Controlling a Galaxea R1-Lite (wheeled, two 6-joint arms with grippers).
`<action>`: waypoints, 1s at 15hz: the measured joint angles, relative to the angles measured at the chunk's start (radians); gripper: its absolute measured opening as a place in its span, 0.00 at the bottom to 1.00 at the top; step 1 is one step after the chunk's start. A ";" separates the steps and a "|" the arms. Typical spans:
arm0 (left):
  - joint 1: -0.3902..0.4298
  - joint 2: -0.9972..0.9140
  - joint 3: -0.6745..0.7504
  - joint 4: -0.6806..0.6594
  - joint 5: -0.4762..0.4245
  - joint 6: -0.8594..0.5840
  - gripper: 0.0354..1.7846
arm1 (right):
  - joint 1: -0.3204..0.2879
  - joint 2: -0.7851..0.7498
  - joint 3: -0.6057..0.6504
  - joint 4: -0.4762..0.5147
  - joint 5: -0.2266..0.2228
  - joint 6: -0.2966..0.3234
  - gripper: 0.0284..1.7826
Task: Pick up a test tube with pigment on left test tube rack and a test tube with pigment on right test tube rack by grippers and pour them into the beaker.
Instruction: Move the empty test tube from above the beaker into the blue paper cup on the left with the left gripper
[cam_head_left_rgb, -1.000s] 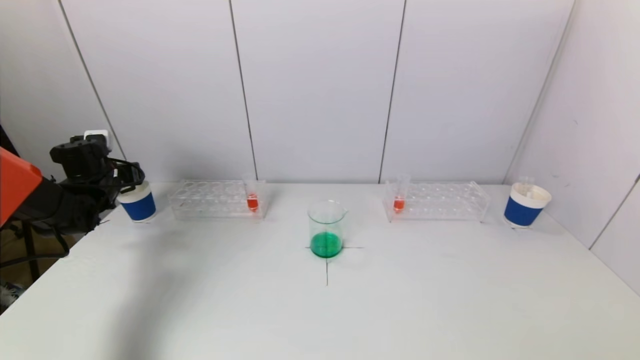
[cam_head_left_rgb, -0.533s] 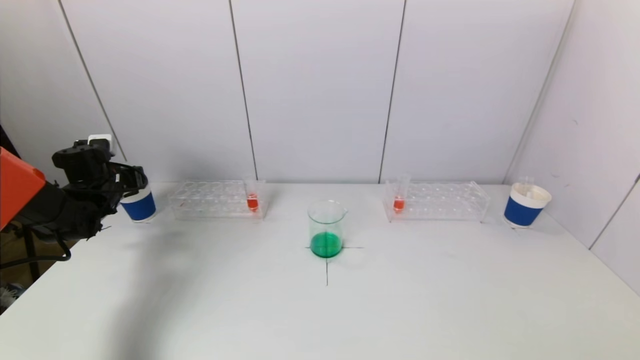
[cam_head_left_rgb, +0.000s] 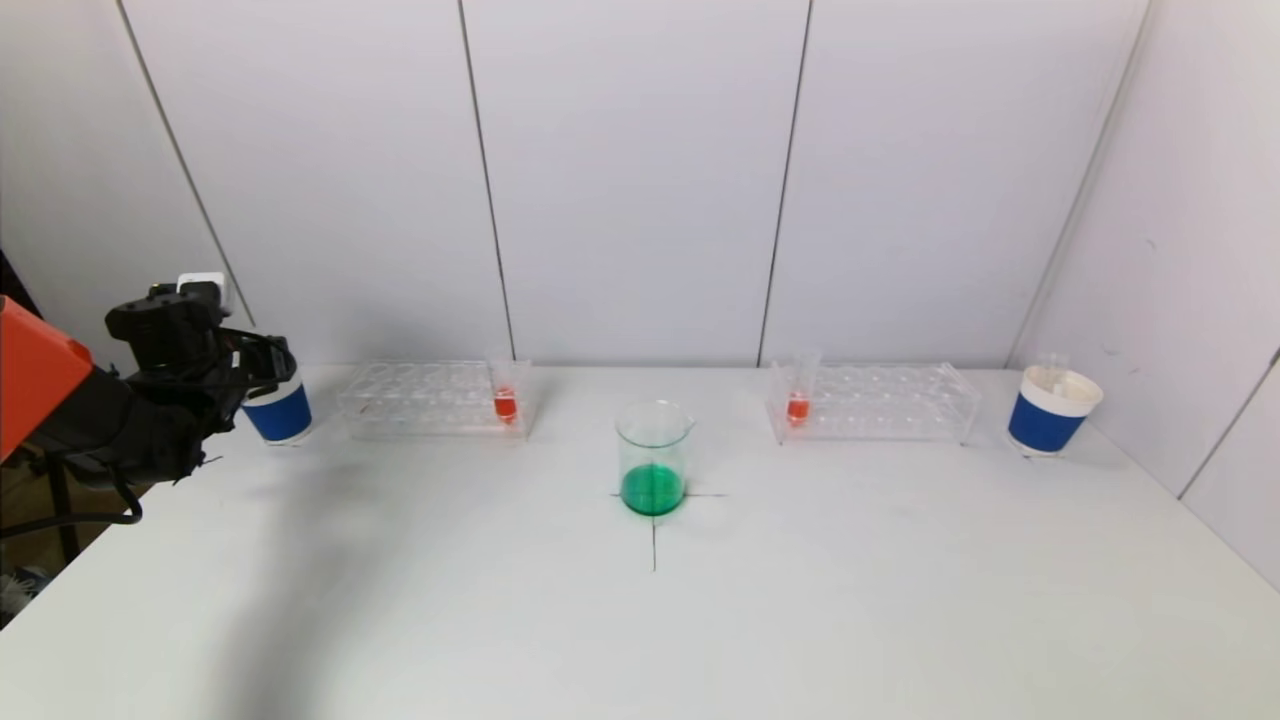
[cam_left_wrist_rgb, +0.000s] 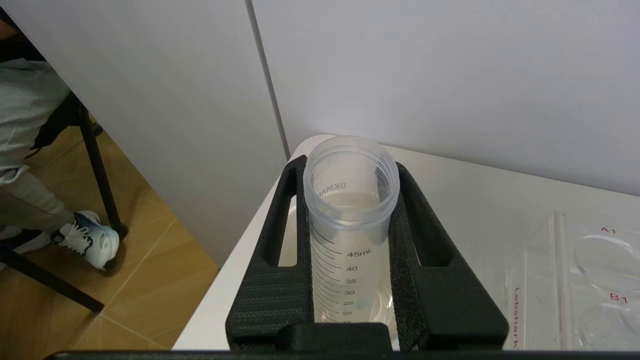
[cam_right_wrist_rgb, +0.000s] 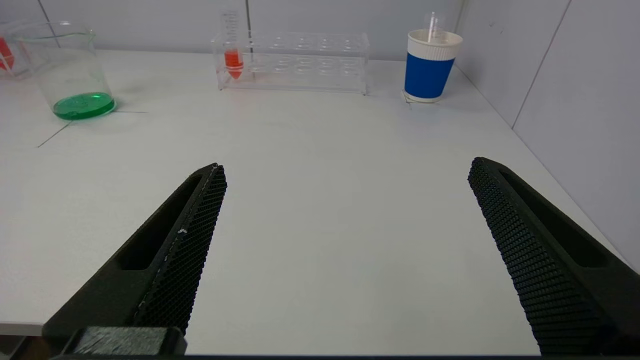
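My left gripper should open: the clear tube's lower end is inside the paper cup (cam_head_left_rgb: 278, 412), so the tube would stay there.
My left gripper (cam_head_left_rgb: 262, 365) hangs at the table's far left, directly over a blue paper cup (cam_head_left_rgb: 278, 412). It is shut on a clear, empty graduated test tube (cam_left_wrist_rgb: 350, 235), held upright between the black fingers (cam_left_wrist_rgb: 425, 240). The left rack (cam_head_left_rgb: 430, 400) holds one tube of orange-red pigment (cam_head_left_rgb: 505, 403). Another such tube (cam_head_left_rgb: 797, 407) stands in the right rack (cam_head_left_rgb: 880, 402). The beaker (cam_head_left_rgb: 653, 460) stands mid-table with green liquid in its bottom. My right gripper (cam_right_wrist_rgb: 347, 166) is open above bare table near the front right and is out of the head view.
A second blue cup (cam_head_left_rgb: 1050, 412) with a clear tube in it stands at the far right, close to the side wall. A black cross is marked on the table under the beaker. The table's left edge drops off just beside my left gripper.
My left gripper with the empty tube has shifted slightly down and over the left cup's rim, then held still. Nothing else moved.
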 joint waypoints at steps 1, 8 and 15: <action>0.000 0.000 0.000 0.000 0.000 0.000 0.23 | 0.000 0.000 0.000 0.000 0.000 0.000 0.99; 0.000 -0.001 -0.004 0.000 -0.006 -0.001 0.23 | 0.000 0.000 0.000 0.000 0.000 0.000 0.99; 0.001 -0.008 0.001 0.000 -0.008 -0.001 0.61 | 0.000 0.000 0.000 0.000 0.000 0.000 0.99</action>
